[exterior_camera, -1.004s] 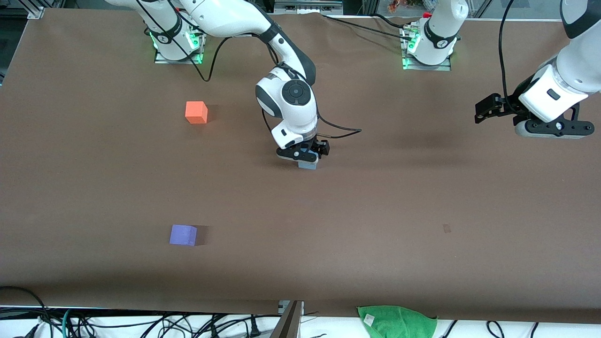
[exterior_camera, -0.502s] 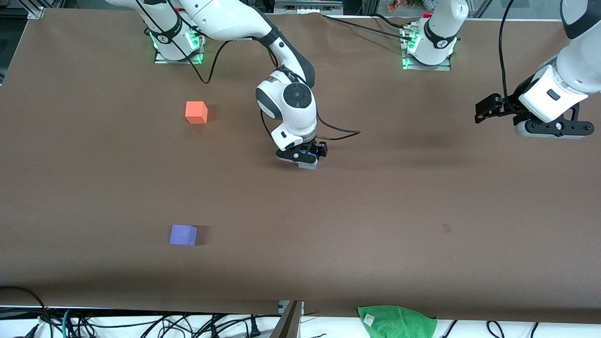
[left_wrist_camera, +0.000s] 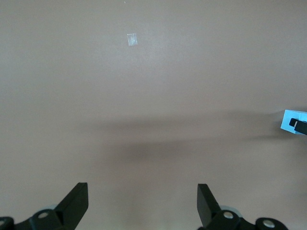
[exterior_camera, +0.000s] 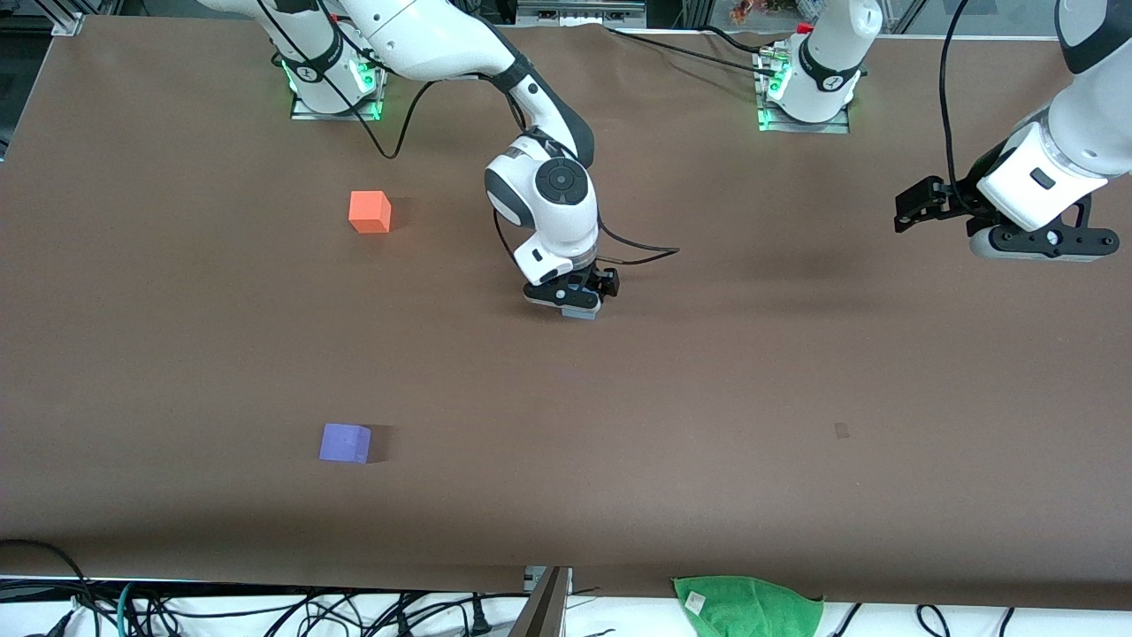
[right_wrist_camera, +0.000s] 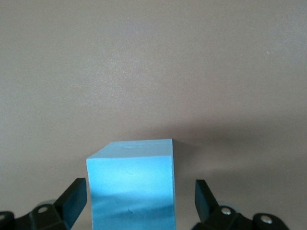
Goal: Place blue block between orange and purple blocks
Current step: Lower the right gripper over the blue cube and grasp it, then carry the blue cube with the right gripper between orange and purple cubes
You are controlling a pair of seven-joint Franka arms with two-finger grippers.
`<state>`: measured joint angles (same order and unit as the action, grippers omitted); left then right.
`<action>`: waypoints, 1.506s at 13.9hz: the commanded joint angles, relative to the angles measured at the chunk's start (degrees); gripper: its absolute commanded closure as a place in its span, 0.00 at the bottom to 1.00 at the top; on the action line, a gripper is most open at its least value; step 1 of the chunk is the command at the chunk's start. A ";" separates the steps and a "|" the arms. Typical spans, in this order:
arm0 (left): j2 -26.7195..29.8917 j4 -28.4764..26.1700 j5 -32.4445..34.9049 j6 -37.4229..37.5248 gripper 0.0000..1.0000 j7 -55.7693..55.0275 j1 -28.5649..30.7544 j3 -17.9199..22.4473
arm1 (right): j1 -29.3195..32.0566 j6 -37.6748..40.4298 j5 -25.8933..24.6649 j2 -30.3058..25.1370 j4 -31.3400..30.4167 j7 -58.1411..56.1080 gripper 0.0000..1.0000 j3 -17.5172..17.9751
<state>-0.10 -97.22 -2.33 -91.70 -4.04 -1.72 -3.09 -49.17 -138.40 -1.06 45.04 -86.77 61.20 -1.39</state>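
Note:
The right gripper's fingers are on either side of the blue block and closing now would catch it, so my right gripper closes on the block next.
The blue block [exterior_camera: 582,311] sits on the brown table near its middle, and it fills the lower part of the right wrist view [right_wrist_camera: 130,184]. My right gripper [exterior_camera: 573,299] is down around it, open, with a finger on each side and a gap showing on at least one side. The orange block [exterior_camera: 370,212] sits toward the right arm's end, farther from the front camera. The purple block [exterior_camera: 345,442] sits nearer to that camera at the same end. My left gripper [exterior_camera: 909,209] waits open and empty in the air over the left arm's end, its fingers wide apart in the left wrist view [left_wrist_camera: 139,194].
A green cloth [exterior_camera: 747,606] lies just off the table's near edge, with cables [exterior_camera: 265,610] along that edge. A black cable [exterior_camera: 637,252] trails from the right wrist. A small pale mark [exterior_camera: 841,431] is on the table. The left wrist view also shows the blue block [left_wrist_camera: 292,120].
My right gripper has sunk a little lower around the blue block, which has not moved. The left arm has not moved.

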 commanded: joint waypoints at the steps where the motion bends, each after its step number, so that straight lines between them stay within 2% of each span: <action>1: 0.54 -0.34 -1.36 0.20 0.00 1.23 0.40 0.01 | -0.58 -0.29 -1.05 1.19 1.52 1.03 0.00 -0.46; 2: 0.45 -0.34 -1.45 0.20 0.00 1.32 0.49 0.10 | -0.58 -0.38 -1.14 1.28 1.43 1.03 0.02 -0.46; 6: 0.45 -0.25 -1.45 0.20 0.00 1.23 0.49 0.10 | -0.49 -0.73 -1.05 1.54 1.43 0.42 0.51 -0.46; 7: 0.45 -0.34 -1.45 0.29 0.00 1.23 0.49 0.19 | -0.49 -0.73 -1.05 1.45 1.52 0.15 0.58 -0.46; 12: 0.45 -0.34 -1.45 0.20 0.00 1.23 0.49 0.19 | 0.73 0.41 -1.05 -1.79 1.43 -2.38 0.58 -0.81; 18: 0.36 -0.34 -1.45 0.20 0.00 1.23 0.49 0.19 | 10.47 17.70 0.35 -11.28 0.64 -21.17 0.58 -0.81; 21: 0.45 -0.34 -1.45 0.38 0.00 1.23 0.40 0.10 | 16.54 25.70 3.33 -14.80 -0.58 -33.56 0.58 -0.90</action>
<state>-0.11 -97.25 -2.33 -91.70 -4.04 -1.60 -2.97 -35.96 -115.87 0.44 33.39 -84.40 34.09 -3.11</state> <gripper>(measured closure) 0.000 0.388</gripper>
